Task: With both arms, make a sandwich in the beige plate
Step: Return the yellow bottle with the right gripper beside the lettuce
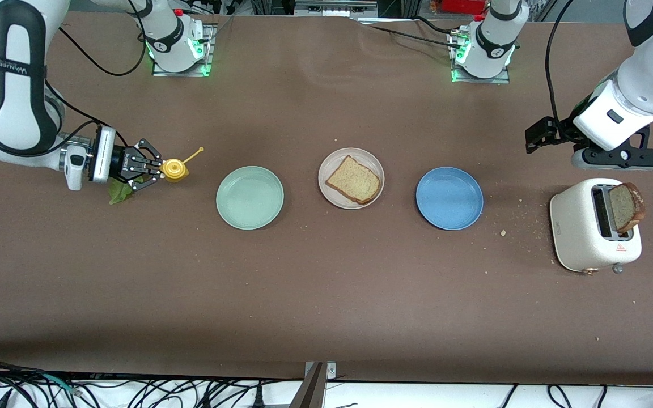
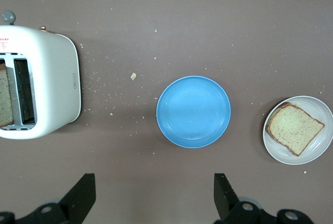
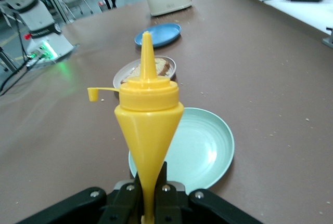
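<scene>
The yellow squeeze bottle [image 1: 174, 169] [image 3: 149, 120] is raised above the tabletop, so it is too early for my right gripper to let go of it now. I should lower the bottle about 12 cm first, then let go.
The beige plate [image 1: 332, 165] sits mid-table with one slice of bread [image 1: 353, 180] on it; both show in the left wrist view [image 2: 322, 151] [image 2: 293, 134] and the right wrist view [image 3: 120, 74]. A second slice [image 1: 627, 207] stands in the white toaster [image 1: 587, 226]. A green lettuce leaf [image 1: 118, 191] lies on the table under my right gripper. My right gripper [image 1: 159, 170] [image 3: 148, 198] is shut on a yellow squeeze bottle [image 1: 174, 169] [image 3: 149, 120], its small lid open. My left gripper [image 1: 620, 160] [image 2: 154, 195] is open and empty, up over the table beside the toaster.
A mint green plate [image 1: 250, 197] [image 3: 208, 146] lies between the bottle and the beige plate. A blue plate [image 1: 449, 198] [image 2: 193, 111] lies between the beige plate and the toaster [image 2: 47, 89]. Crumbs are scattered near the toaster.
</scene>
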